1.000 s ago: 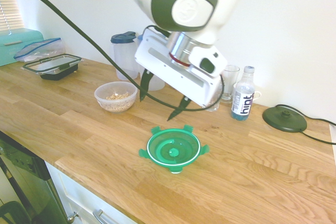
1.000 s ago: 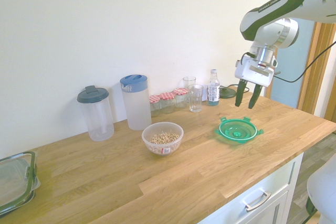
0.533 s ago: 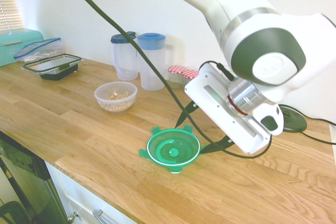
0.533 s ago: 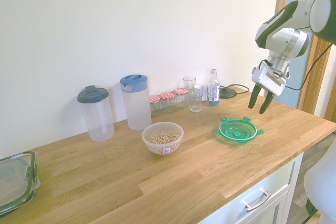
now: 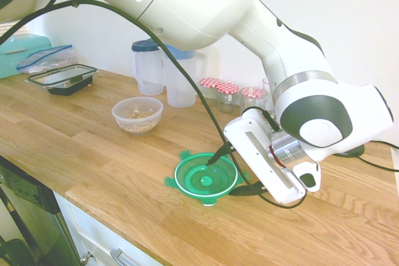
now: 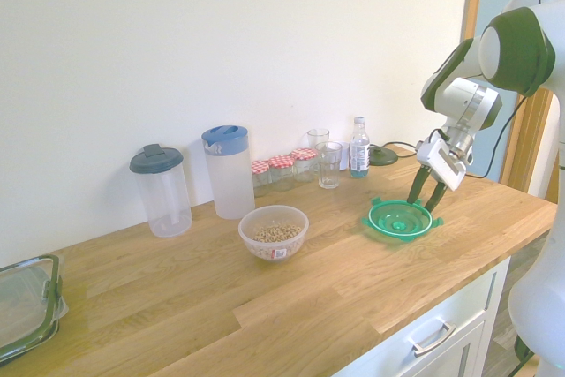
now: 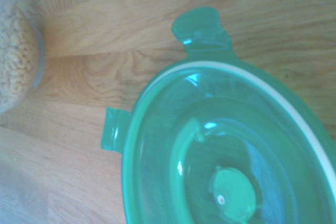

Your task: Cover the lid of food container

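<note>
My gripper grabs the lid by its narrow rim next, since the lid's round disc spreads wider than my open fingers.
The round green lid lies inner side up on the wooden counter near its front edge, white seal ring showing. My gripper is open and tilted low over the lid's right rim, with one fingertip above the rim's far side and the other beside its near right tab. From the other side, the gripper points down at the lid. The food container, a clear round bowl of brownish cereal, stands apart to the left. The wrist view shows the lid close up and the food container at the edge.
Two lidded jugs, red-topped jars, two glasses and a water bottle line the wall. A black-rimmed rectangular box sits at the counter's far left. A black round base lies behind the arm.
The arm has swung from above and behind the lid to its right side and come down, so the open fingers now sit at the lid's rim. Lid and bowl have not moved.
</note>
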You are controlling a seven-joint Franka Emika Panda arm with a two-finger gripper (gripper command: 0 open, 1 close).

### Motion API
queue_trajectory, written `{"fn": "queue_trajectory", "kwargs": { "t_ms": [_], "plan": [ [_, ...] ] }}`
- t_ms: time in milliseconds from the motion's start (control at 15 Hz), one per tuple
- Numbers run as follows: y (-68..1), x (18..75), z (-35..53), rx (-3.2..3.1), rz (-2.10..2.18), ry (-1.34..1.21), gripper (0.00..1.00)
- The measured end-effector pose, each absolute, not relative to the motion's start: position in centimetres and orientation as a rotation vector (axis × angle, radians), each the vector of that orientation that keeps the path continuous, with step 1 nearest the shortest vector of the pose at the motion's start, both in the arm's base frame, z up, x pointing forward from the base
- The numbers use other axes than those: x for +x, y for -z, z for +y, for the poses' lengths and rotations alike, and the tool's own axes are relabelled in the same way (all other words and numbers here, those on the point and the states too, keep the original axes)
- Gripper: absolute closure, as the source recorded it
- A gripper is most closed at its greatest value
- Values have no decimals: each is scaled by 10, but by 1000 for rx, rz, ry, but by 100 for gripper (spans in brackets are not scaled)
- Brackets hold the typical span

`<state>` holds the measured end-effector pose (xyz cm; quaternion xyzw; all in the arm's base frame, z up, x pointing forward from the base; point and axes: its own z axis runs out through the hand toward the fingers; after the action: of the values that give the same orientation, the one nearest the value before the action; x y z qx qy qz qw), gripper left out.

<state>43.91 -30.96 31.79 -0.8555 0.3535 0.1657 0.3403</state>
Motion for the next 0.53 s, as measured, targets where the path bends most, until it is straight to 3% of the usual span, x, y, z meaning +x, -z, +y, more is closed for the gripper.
{"fn": "queue_trajectory", "kwargs": {
  "t_ms": [67, 533],
  "plan": [
    [-312, 443, -305, -2215, 915, -439, 100],
    [-300, 447, -296, -2175, 916, -444, 100]
  ]
}}
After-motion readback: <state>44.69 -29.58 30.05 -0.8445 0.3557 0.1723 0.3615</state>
